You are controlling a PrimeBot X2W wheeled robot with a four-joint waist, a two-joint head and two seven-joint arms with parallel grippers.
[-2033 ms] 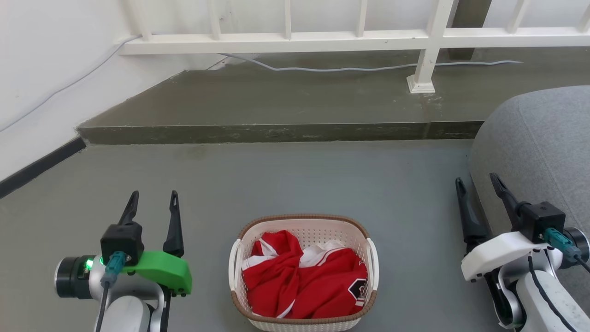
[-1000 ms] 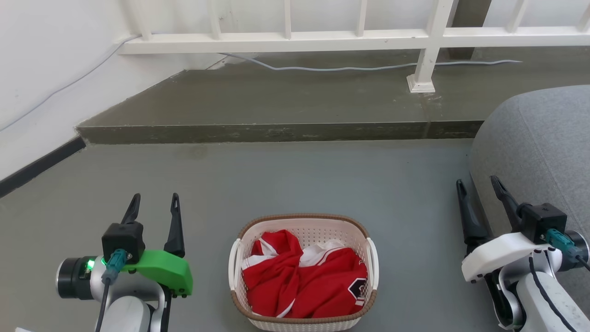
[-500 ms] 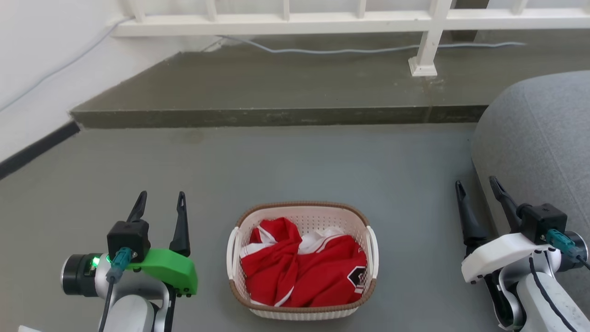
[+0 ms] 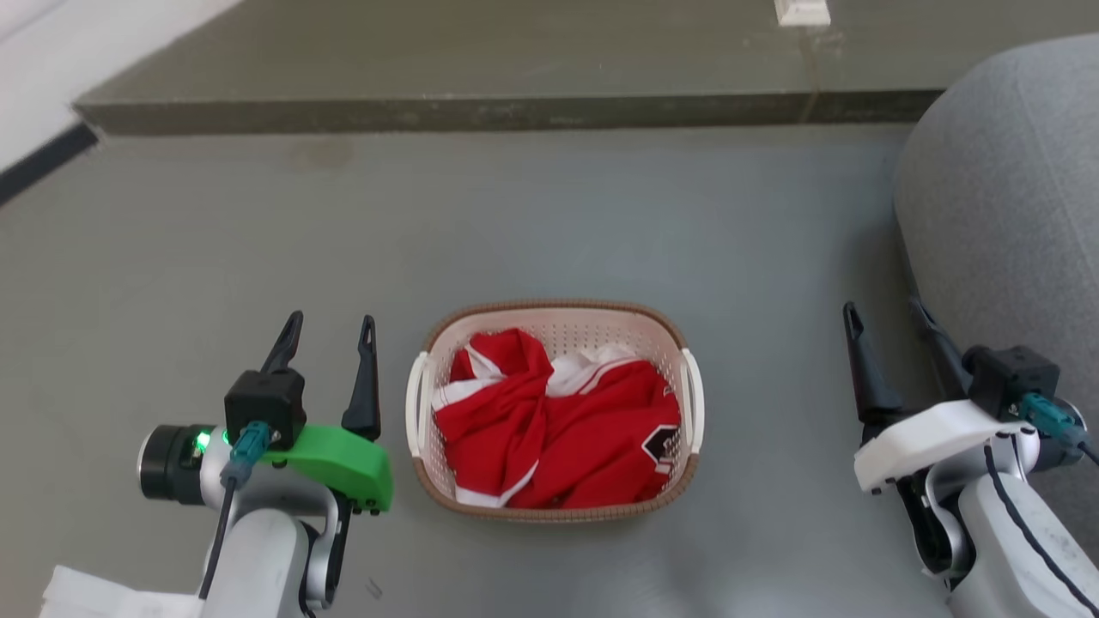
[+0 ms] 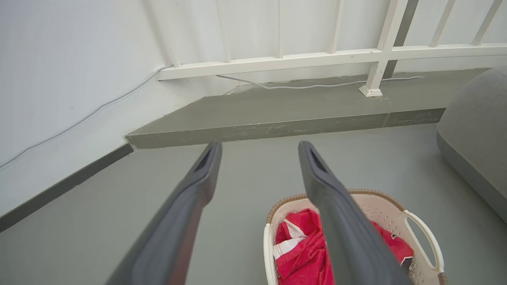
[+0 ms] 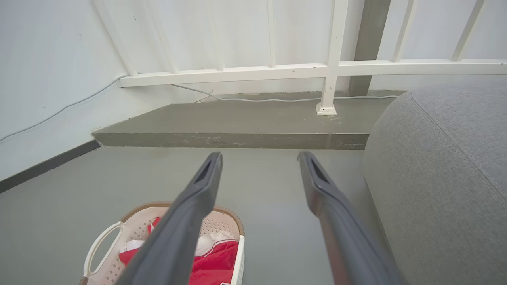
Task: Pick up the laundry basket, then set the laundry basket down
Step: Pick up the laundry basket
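Observation:
I will grab the laundry basket by its white handle facing the wall (image 4: 416,405) with my left gripper next. I need to keep the basket level because a loose piece of clothing lies inside the open basket.
The laundry basket (image 4: 556,315) stands on the grey floor between my arms, cream-white with a brown rim and white side handles, holding a red and white garment (image 4: 558,425). My left gripper (image 4: 330,323) is open just left of the basket's left handle, apart from it. My right gripper (image 4: 884,309) is open well to the right, beside the grey cushion. The left wrist view has the basket (image 5: 400,209) at lower right behind its right finger. In the right wrist view the basket (image 6: 119,245) lies at lower left.
A large grey cushion (image 4: 1004,197) rises at the right, close to my right gripper. A raised concrete step (image 4: 481,112) crosses the back, with a white railing (image 5: 317,59) and a cable (image 5: 317,85) on it. A white wall with dark skirting (image 4: 43,154) runs at the left.
The head camera has tilted downward, so the whole picture shifted up and the railing left the view. Both open grippers have moved down, the left one now closer to the basket.

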